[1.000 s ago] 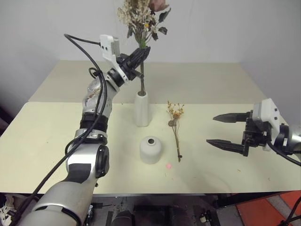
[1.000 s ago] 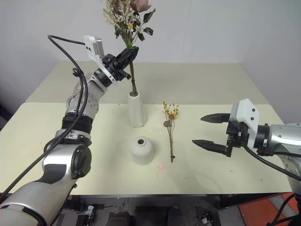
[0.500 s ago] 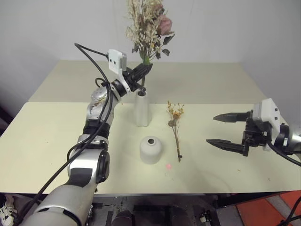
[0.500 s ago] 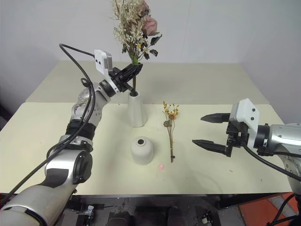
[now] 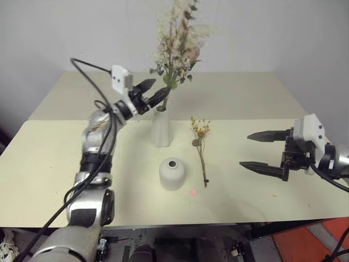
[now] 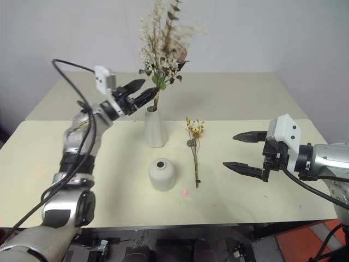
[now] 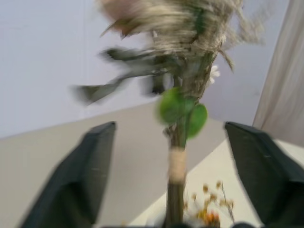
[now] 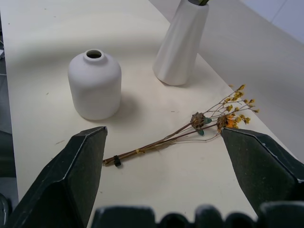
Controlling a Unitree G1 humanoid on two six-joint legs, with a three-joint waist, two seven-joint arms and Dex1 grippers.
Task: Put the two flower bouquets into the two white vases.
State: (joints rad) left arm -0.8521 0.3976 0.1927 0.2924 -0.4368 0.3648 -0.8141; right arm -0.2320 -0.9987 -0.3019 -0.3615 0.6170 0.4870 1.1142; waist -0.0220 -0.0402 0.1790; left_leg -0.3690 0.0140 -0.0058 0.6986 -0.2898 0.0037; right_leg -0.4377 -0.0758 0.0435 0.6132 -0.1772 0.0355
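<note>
The sprig has small blossoms that fan out on thread-thin twigs, so next my right gripper should grab it by its bundled stems to put it into a white vase.
The fuller cream, pink and green bouquet (image 5: 176, 45) stands with its stem in the tall white vase (image 5: 161, 130) and leans a little to the right. My left gripper (image 5: 158, 88) is open just left of the vase mouth. In the left wrist view its fingers (image 7: 91, 176) stand apart on both sides of the stem (image 7: 176, 167) without touching it. The thin yellow-orange sprig (image 5: 200, 150) lies flat on the table, right of the vase. The short squat vase (image 5: 172, 173) stands in front with nothing in it. At the right, my right gripper (image 5: 245, 150) hovers open and holds nothing.
The cream table (image 5: 49, 164) runs wide to the left and behind the vases. A small red light dot (image 5: 193, 191) lies on the tabletop near the sprig's stem end. A white wall rises behind the table.
My left gripper has moved down with the fuller bouquet, opened and let go of it, and begun to draw back left. The bouquet has sunk into the tall vase. The right arm has not moved.
</note>
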